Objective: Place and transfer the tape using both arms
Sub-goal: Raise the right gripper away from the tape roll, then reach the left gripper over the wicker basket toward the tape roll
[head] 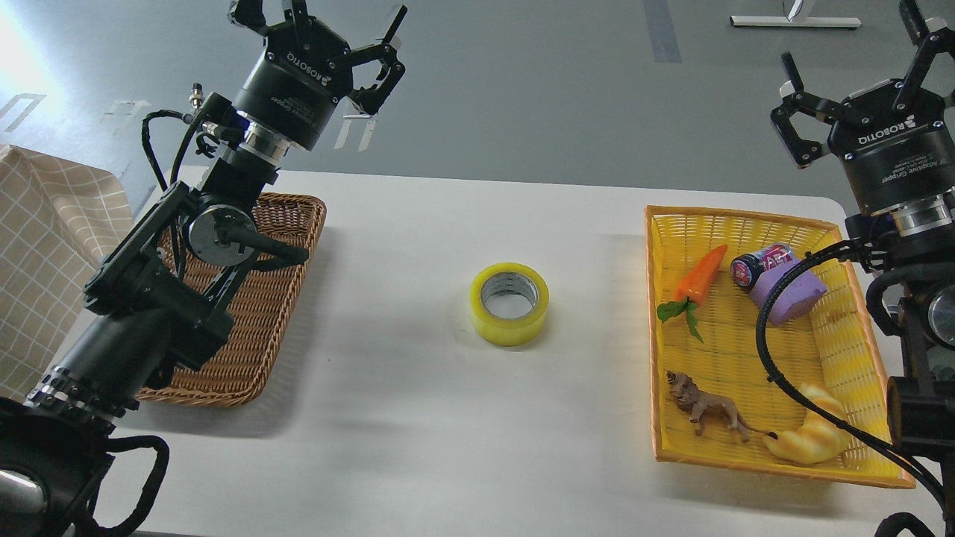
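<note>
My left gripper grabs the tape roll by its ring wall (506, 331) next, to place the tape in the brown basket.
The tape (509, 303) is a roll of translucent yellow tape with a grey-white core. It lies flat on the white table (418, 224), midway between the two baskets. My left gripper (345, 31) is raised high above the far left of the table, over the brown basket. Its fingers are spread open and hold nothing. My right gripper (858, 46) is raised at the far right, above the yellow basket. Its fingers are also open and empty. Both grippers are far from the tape.
A brown wicker basket (295, 224) stands at the left, partly under my left arm. A yellow basket (656, 298) at the right holds a toy carrot (700, 277), a purple container (783, 287), a toy lion (705, 409) and a croissant toy (813, 440). A checked cloth (45, 246) hangs at far left.
</note>
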